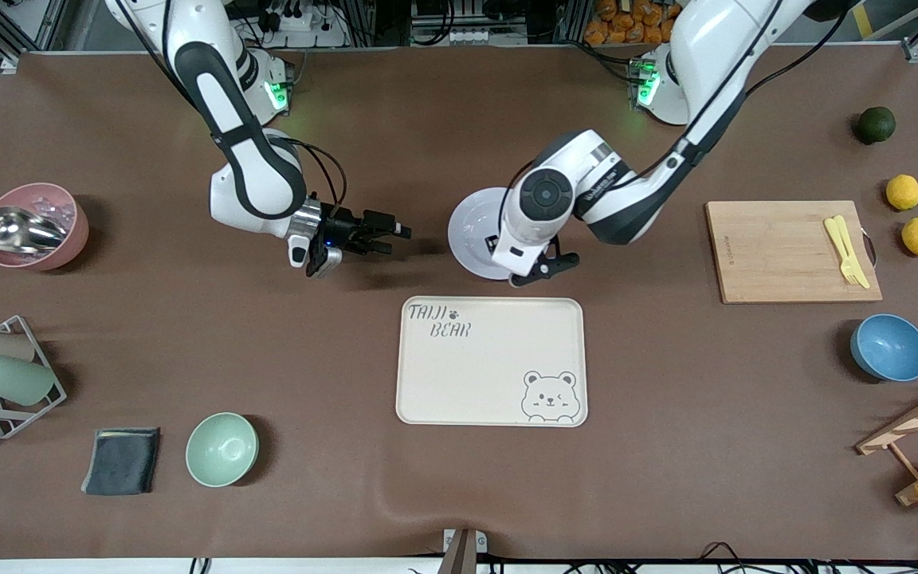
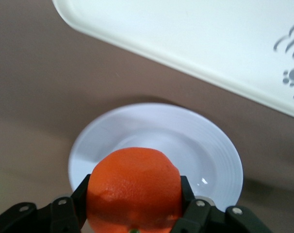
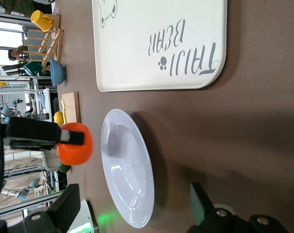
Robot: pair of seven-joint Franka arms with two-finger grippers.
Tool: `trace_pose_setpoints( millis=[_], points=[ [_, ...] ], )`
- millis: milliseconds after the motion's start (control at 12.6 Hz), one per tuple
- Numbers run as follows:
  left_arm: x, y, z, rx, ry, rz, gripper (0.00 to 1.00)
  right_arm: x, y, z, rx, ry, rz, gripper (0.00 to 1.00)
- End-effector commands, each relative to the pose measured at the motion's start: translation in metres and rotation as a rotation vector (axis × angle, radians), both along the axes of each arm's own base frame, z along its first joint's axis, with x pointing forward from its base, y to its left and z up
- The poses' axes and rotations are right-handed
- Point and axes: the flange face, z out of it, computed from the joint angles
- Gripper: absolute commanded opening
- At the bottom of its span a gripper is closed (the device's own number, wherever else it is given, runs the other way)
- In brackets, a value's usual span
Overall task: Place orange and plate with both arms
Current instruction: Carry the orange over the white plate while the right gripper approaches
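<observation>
The orange (image 2: 134,189) is hanging above the white plate (image 2: 186,148), so my left gripper should bring the orange down onto the plate first and only then let it go.
The white plate (image 1: 471,231) lies on the brown table just farther from the front camera than the cream bear tray (image 1: 483,375). My left gripper (image 1: 545,268) is over the plate's edge toward the tray. In the left wrist view it (image 2: 135,191) is shut on the orange (image 2: 133,182), held above the plate (image 2: 195,141). The left wrist hides the orange in the front view. My right gripper (image 1: 397,239) is open and empty beside the plate, toward the right arm's end. In the right wrist view its jaws (image 3: 132,206) stand wide, facing the plate (image 3: 127,165) and the held orange (image 3: 75,144).
A cutting board (image 1: 778,251) with a yellow fork (image 1: 845,249), two lemons (image 1: 903,192), a dark green fruit (image 1: 875,124) and a blue bowl (image 1: 889,347) are toward the left arm's end. A pink bowl (image 1: 37,227), cup rack (image 1: 1,375), dark cloth (image 1: 121,461) and green bowl (image 1: 221,449) are toward the right arm's end.
</observation>
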Motion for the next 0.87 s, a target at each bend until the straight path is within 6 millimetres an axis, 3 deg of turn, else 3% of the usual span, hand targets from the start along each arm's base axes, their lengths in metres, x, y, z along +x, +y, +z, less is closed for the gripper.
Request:
trace_pose_setpoints(
  millis=[0,159,477,636,715,795],
  points=[
    [-0.027,-0.013,-0.022,0.008,-0.017,0.018,0.0,-0.009,0.006,-0.008,0.0,-0.012,0.01,1.0],
    [-0.04,-0.016,-0.04,0.031,-0.028,-0.003,0.0,-0.015,0.01,-0.017,0.008,-0.01,-0.003,1.0],
    [-0.046,-0.018,-0.076,0.066,-0.062,0.021,0.0,-0.032,0.027,-0.036,0.032,-0.016,-0.031,1.0],
    [-0.045,-0.021,-0.078,0.048,-0.069,0.028,0.0,-0.036,0.032,-0.036,0.036,-0.014,-0.029,1.0],
    [-0.042,-0.021,-0.08,0.047,-0.067,0.035,0.08,-0.036,0.032,-0.036,0.039,-0.012,-0.036,1.0],
    [-0.04,-0.021,-0.078,0.045,-0.071,0.04,0.7,-0.036,0.033,-0.036,0.041,-0.011,-0.037,1.0]
  ],
)
